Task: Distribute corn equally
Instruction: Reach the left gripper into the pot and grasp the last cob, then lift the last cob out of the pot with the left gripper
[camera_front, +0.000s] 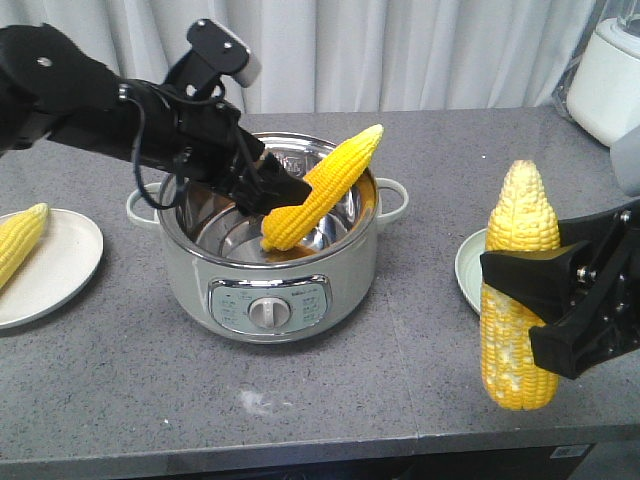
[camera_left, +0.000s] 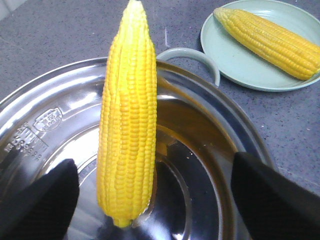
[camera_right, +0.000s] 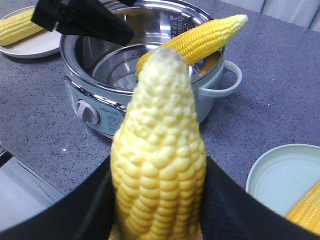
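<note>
Next, my left gripper grabs the cob in the steel pot by its kernel-covered body, to share the corn out equally.
A corn cob (camera_front: 322, 188) leans in the steel pot (camera_front: 190, 268), tip up over the far right rim. My left gripper (camera_front: 283, 192) is at its lower end inside the pot. In the left wrist view this cob (camera_left: 127, 125) stands between the wide-apart fingers (camera_left: 42, 202) of the left gripper (camera_left: 154, 167), touching neither, so it is open. My right gripper (camera_front: 532, 310) is shut on a pale-patched cob (camera_front: 518, 290), held upright right of the pot; the right wrist view shows the cob (camera_right: 159, 150) pinched in the right gripper (camera_right: 159, 205). One cob (camera_front: 20, 242) lies on the white plate (camera_front: 55, 270), another (camera_left: 272, 42) on the green plate (camera_left: 225, 55).
The green plate (camera_front: 468, 270) sits behind the held cob, at the table's right. A white appliance (camera_front: 610, 80) stands at the back right corner. The table's front edge (camera_front: 300, 445) runs close below the pot.
</note>
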